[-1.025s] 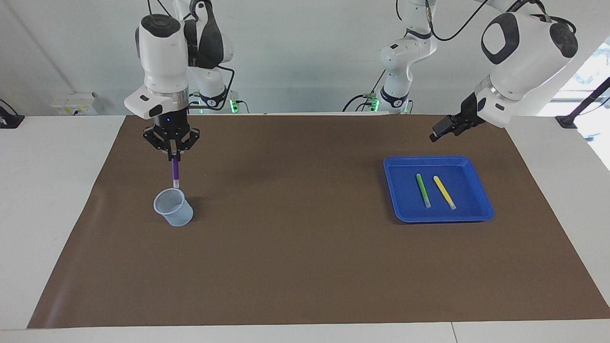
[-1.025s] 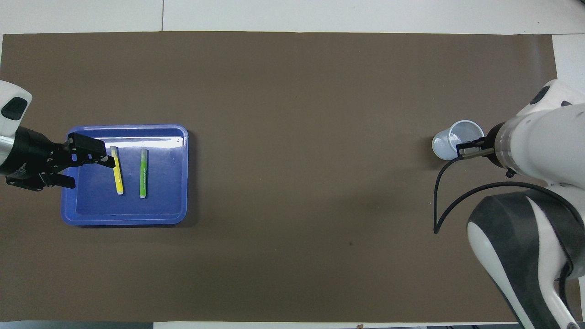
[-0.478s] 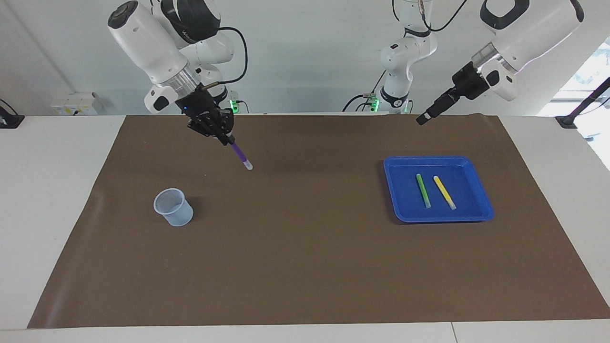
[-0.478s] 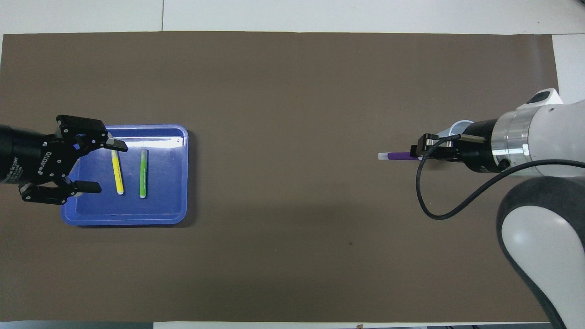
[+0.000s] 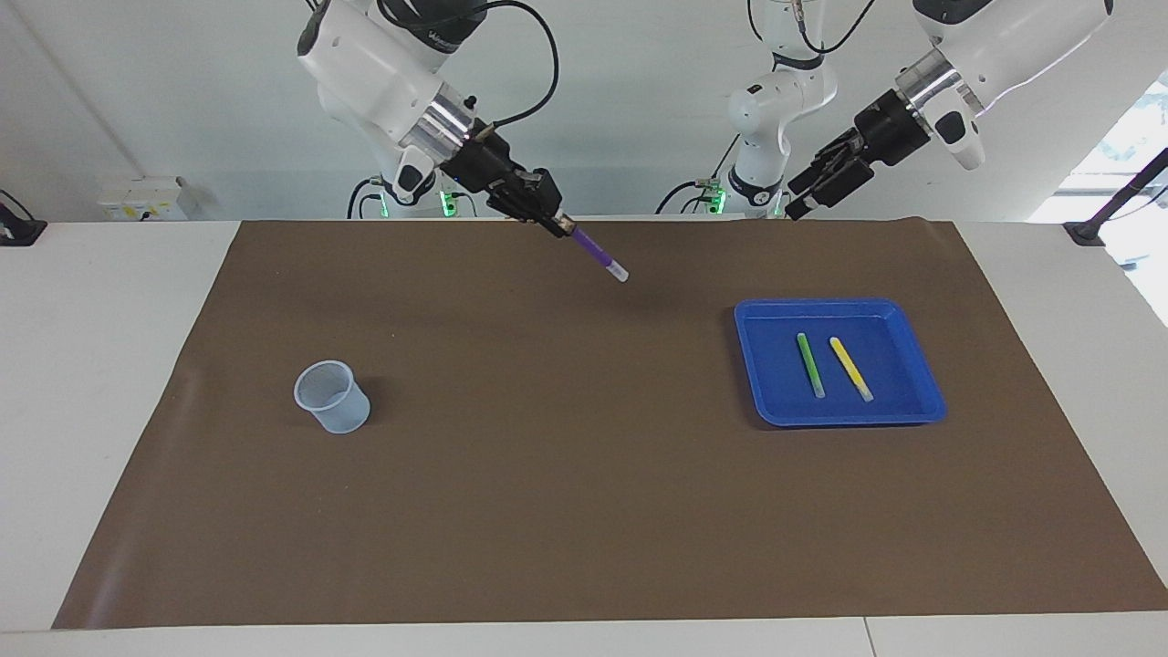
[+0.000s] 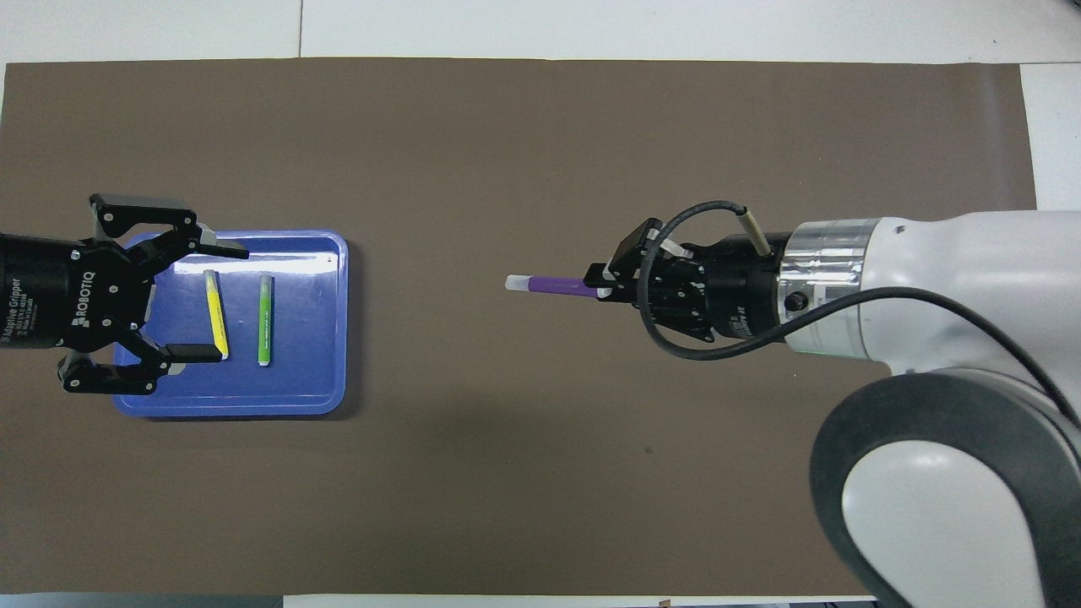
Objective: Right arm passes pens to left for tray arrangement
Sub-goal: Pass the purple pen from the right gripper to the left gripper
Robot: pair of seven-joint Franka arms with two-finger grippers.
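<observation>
The right gripper's fingers cover the purple pen's back end, so the left gripper will reach the pen and grab its free end with the cap (image 6: pixel 529 284).
My right gripper (image 5: pixel 558 224) (image 6: pixel 601 284) is shut on the purple pen (image 5: pixel 599 255) (image 6: pixel 553 286) and holds it high over the middle of the mat, its pale cap pointing toward the left arm's end. My left gripper (image 5: pixel 801 199) (image 6: pixel 209 301) is open, raised over the blue tray (image 5: pixel 762 383) (image 6: pixel 325 329). The green pen (image 5: pixel 809 364) (image 6: pixel 264 318) and the yellow pen (image 5: pixel 850 368) (image 6: pixel 216 313) lie side by side in the tray.
A small clear plastic cup (image 5: pixel 332 396) stands on the brown mat (image 5: pixel 566 474) toward the right arm's end; in the overhead view the right arm covers it.
My right gripper has lifted the purple pen from the cup and carried it over the middle of the mat, tilting it. My left gripper has risen and its fingers have stayed wide open.
</observation>
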